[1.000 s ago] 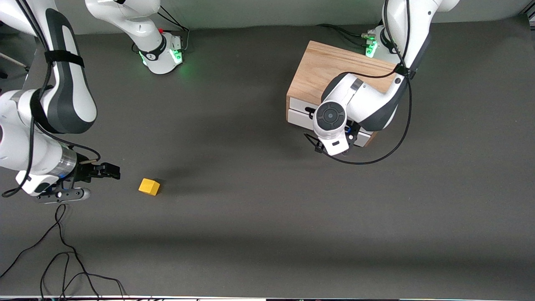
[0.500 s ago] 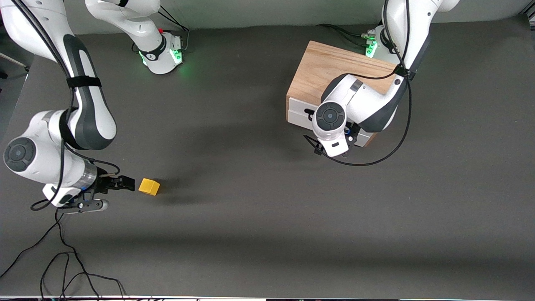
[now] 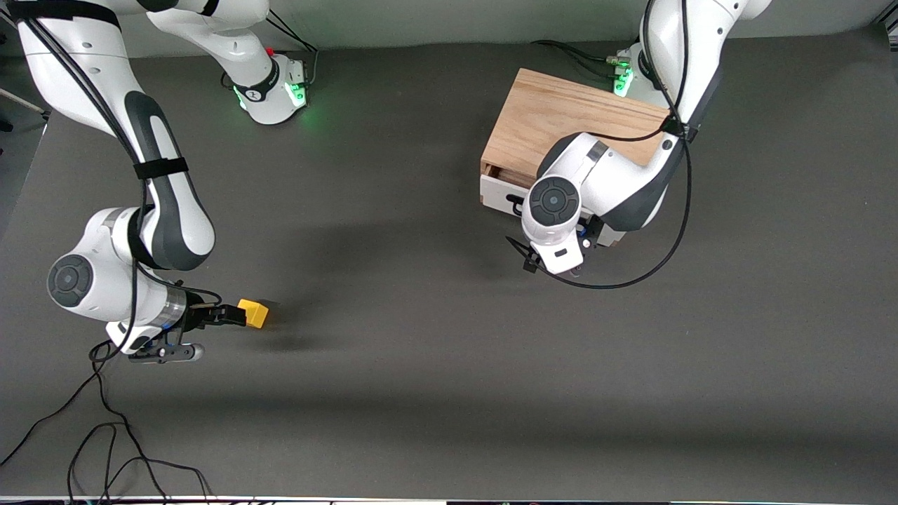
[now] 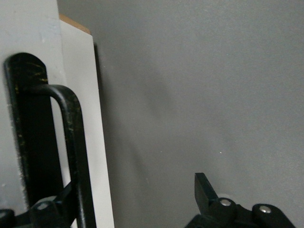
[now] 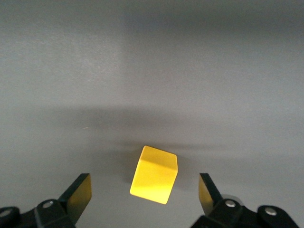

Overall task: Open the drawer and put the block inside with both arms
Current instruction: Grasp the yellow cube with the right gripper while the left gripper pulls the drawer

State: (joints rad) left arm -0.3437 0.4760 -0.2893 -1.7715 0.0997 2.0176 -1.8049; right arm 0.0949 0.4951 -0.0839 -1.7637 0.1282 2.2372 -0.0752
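Note:
My right gripper grabs the block's opposite sides next, to place the small yellow block inside the drawer.
The small yellow block lies on the dark table at the right arm's end. In the right wrist view the block sits between the fingers of my open right gripper, with a gap on each side. That gripper is still well above the block. The light-wood cabinet stands at the left arm's end. Its drawer's white front panel stands out a little, with a dark gap above it. My left gripper is open at the black bar handle, which runs close to one finger.
Loose black cables lie on the table near the front edge at the right arm's end. A cable loop hangs from the left arm in front of the cabinet.
My right arm has swung toward the block, and its fingers are now above it, still short of it. The drawer has slid out a little with my left hand at its handle.

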